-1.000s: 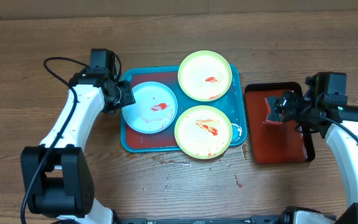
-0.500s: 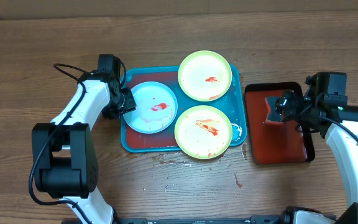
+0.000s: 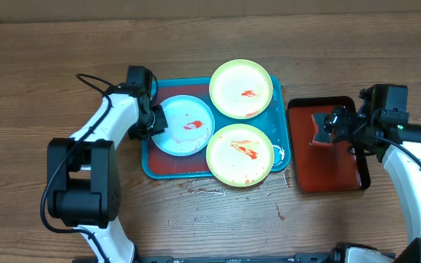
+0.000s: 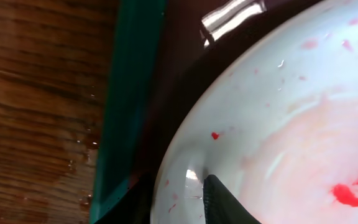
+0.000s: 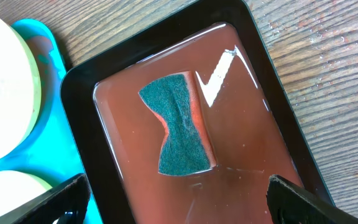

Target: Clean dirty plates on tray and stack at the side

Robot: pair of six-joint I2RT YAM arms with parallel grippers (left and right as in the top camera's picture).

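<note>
Next, the right gripper grabs the green sponge across its narrow middle, and its wide ends stay free to clean the dirty plates.
The teal tray holds the three dirty plates. The light blue plate lies at its left, with red smears. One yellow-green plate lies at the back right and the other at the front right. My left gripper is at the blue plate's left rim. In the left wrist view the fingers sit on either side of that plate's rim, one inside and one under it, beside the tray wall. My right gripper is open and empty.
A dark red, black-rimmed tray stands right of the teal tray and holds a green sponge. My right gripper hovers over it. Red smears mark the wooden table in front of the teal tray.
My left gripper has moved right over the tray's left rim and closed on the blue plate's edge. The blue plate has shifted slightly right. The right arm has not moved.
</note>
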